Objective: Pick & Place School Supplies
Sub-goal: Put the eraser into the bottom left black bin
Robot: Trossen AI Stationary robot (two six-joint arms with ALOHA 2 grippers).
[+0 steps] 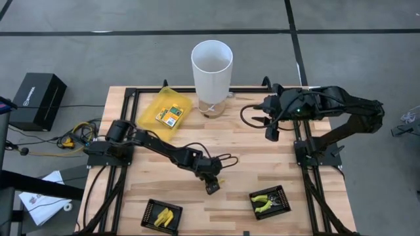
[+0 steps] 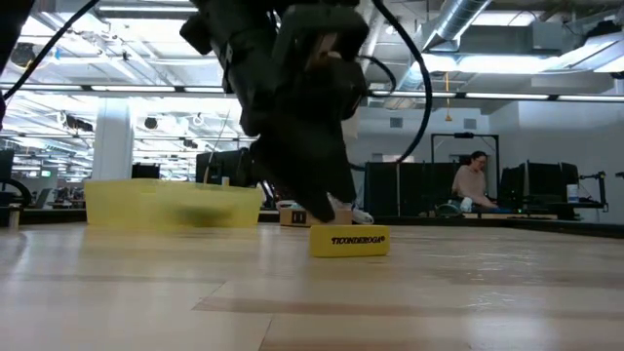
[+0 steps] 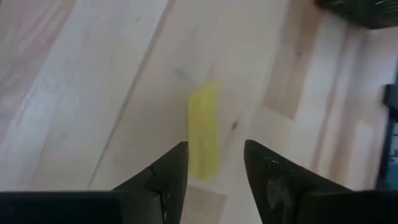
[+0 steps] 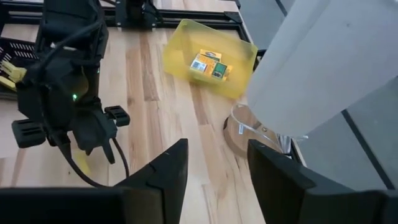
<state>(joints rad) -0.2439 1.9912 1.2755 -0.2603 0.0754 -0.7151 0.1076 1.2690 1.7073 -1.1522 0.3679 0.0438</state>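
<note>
My left gripper's fingers are above the short yellow piece in the left wrist view, so it should lower first, then close on the piece.
A short yellow oblong piece [image 3: 204, 127] printed TICONDEROGA [image 2: 349, 241] lies flat on the wood near the table's middle [image 1: 220, 182]. My left gripper [image 3: 214, 149] is open and hovers low over it [image 1: 212, 187]. One finger stands on each side of the piece's near end, with gaps showing. My right gripper [image 4: 217, 149] is open and waits high by the table's right edge [image 1: 271, 136]. More yellow pieces [image 1: 165, 217] lie in the near-left black tray. Yellow-green pliers [image 1: 264, 203] lie in the near-right tray. A labelled packet [image 1: 170, 116] lies in the yellow bin.
A tall white cylinder [image 1: 212, 65] stands at the far edge on a round wooden base. The translucent yellow bin [image 1: 157, 108] lies to its left. Two black trays [image 1: 152, 208] [image 1: 282, 194] sit by the near edge. A person sits at a desk in the room behind [image 2: 475, 180].
</note>
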